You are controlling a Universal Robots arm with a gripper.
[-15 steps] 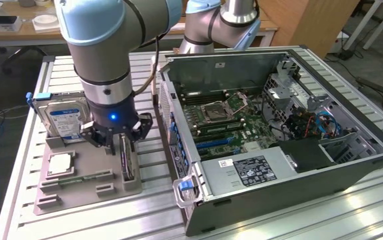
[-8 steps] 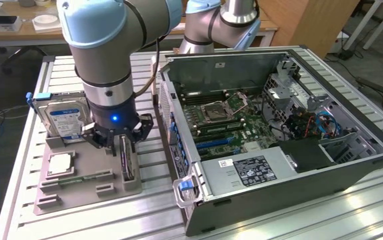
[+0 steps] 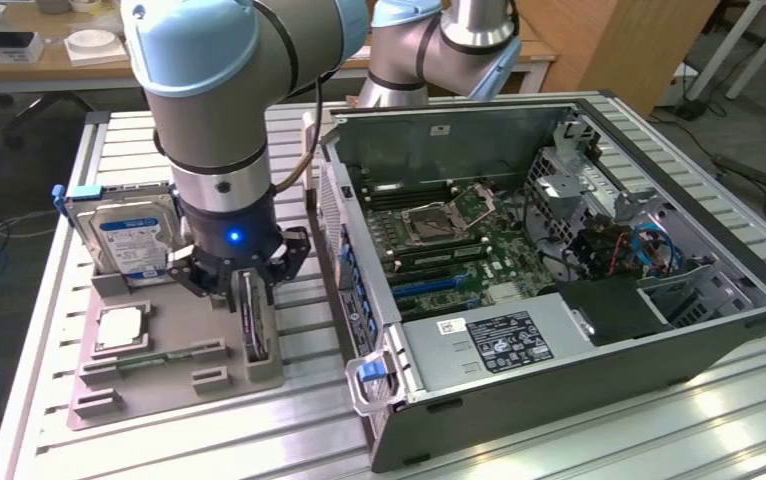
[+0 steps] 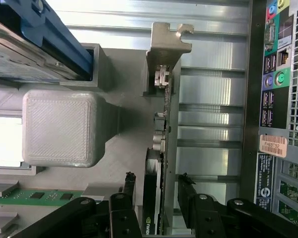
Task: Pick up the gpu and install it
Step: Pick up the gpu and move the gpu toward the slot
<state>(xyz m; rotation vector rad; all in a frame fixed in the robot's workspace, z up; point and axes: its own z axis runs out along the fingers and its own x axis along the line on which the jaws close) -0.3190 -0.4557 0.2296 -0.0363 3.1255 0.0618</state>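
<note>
The GPU needs to be grabbed next with my gripper by its black cooler section (image 4: 151, 191). Then the GPU's silver end bracket (image 4: 165, 45) stays free for the install.
The gpu (image 3: 258, 322) stands on edge in a slot of the grey fixture tray (image 3: 170, 395), beside the open computer case (image 3: 557, 250). In the wrist view the gpu (image 4: 161, 144) is a thin card seen edge-on, with its silver end bracket (image 4: 166, 44) at the far end and its black cooler on one face. My gripper (image 3: 255, 288) has come down over the card from above. Its black fingers (image 4: 130, 182) stand on either side of the card, with a small gap still visible on the cooler side. My gripper (image 4: 157, 183) is open around the card.
A hard drive with a blue label (image 3: 130, 240) stands in the tray behind the gripper, and a processor (image 3: 119, 328) and a green memory stick (image 3: 156, 356) lie near it. The case's motherboard (image 3: 450, 240) is exposed. The case's rear port panel (image 4: 273, 99) is close beside the card.
</note>
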